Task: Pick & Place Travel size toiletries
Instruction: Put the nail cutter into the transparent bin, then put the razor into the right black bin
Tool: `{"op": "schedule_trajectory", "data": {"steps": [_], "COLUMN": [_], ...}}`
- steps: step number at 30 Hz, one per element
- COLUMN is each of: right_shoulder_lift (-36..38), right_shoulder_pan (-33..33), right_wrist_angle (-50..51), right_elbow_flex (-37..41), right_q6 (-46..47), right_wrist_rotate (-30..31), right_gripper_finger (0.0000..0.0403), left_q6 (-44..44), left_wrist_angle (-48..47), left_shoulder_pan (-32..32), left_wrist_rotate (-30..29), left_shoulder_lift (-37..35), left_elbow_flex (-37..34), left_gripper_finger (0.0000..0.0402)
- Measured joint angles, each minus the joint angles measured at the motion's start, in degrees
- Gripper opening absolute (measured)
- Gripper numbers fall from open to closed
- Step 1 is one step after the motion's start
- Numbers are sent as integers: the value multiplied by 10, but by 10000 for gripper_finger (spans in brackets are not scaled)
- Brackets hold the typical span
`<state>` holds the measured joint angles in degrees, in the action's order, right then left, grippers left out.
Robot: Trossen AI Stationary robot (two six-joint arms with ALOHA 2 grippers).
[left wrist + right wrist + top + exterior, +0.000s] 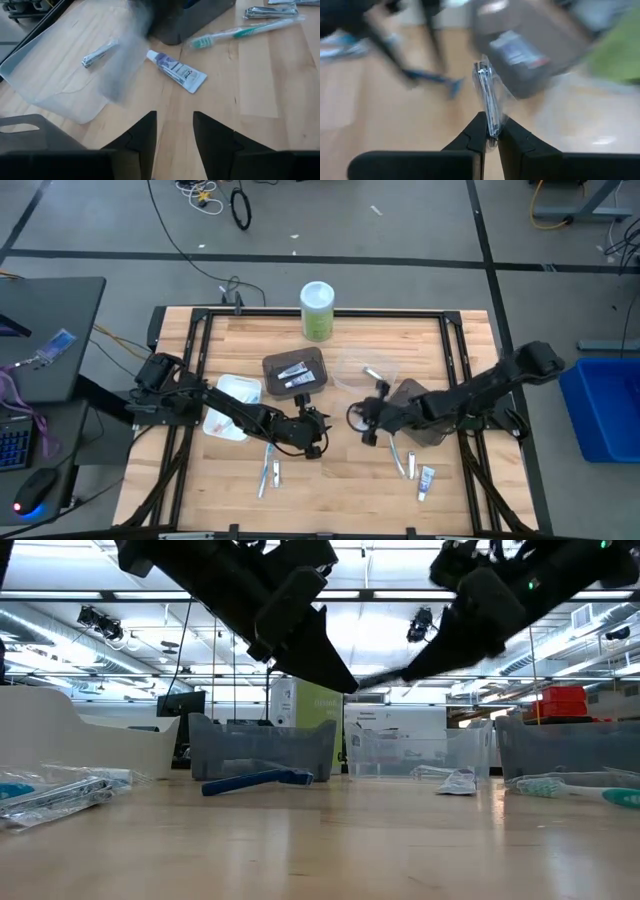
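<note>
The silvery packet hangs short of the clear tray, so the robot's right gripper should keep holding the packet and move about 10 cm across, over the tray, before letting go.
My right gripper is shut on a small silvery packet and hovers above the table's middle, beside a dark tray. My left gripper is open and holds nothing; it hangs over bare wood near the middle. Ahead of it a white tube and a toothbrush lie flat on the wood. Another silvery packet lies in the clear tray. Two tubes lie in the far dark tray. More toothbrushes and a tube lie near the table's near edge. My right gripper pinches the silvery packet by one end between its two fingers. The packet is long and stands edge-on, sticking straight out beyond the fingertips. It is lifted clear of the table; in the low view it shows as a thin strip in the air.
A tall green canister stands at the far edge. A white tray lies under the left arm. A blue razor lies on the wood in front of the far trays. The two grippers hang close together over the middle.
</note>
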<state>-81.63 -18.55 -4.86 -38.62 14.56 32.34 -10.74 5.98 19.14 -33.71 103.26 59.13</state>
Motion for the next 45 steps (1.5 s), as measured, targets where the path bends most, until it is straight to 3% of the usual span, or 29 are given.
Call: {"op": "schedule_trajectory", "data": {"steps": [5,7,13,22,31,39,45], "right_shoulder_lift": [65,74,58,15,13,19,24], "right_shoulder_pan": [8,20,71,126,116,85,31], "right_wrist_angle": [120,155,250,224,114,7,-59], "right_elbow_flex": [-1,-1,-1,-1,-1,-1,-1], "right_q6": [21,57,139,130,105,54,-14], "right_wrist_rotate": [189,215,111,109,105,-54,-130], "right_gripper_finger": [36,36,48,103,133,126,124], "left_q6": [-1,-4,-9,-9,-9,-9,-9], "left_wrist_angle": [-1,0,-1,-1,0,0,-1], "left_shoulder_pan": [0,0,0,0,0,0,0], "left_wrist_rotate": [9,17,19,19,19,19,19], "left_shoulder_lift": [0,0,0,0,0,0,0], "left_elbow_flex": [0,0,0,0,0,0,0], "left_gripper_finger": [137,137,137,137,138,138,138]}}
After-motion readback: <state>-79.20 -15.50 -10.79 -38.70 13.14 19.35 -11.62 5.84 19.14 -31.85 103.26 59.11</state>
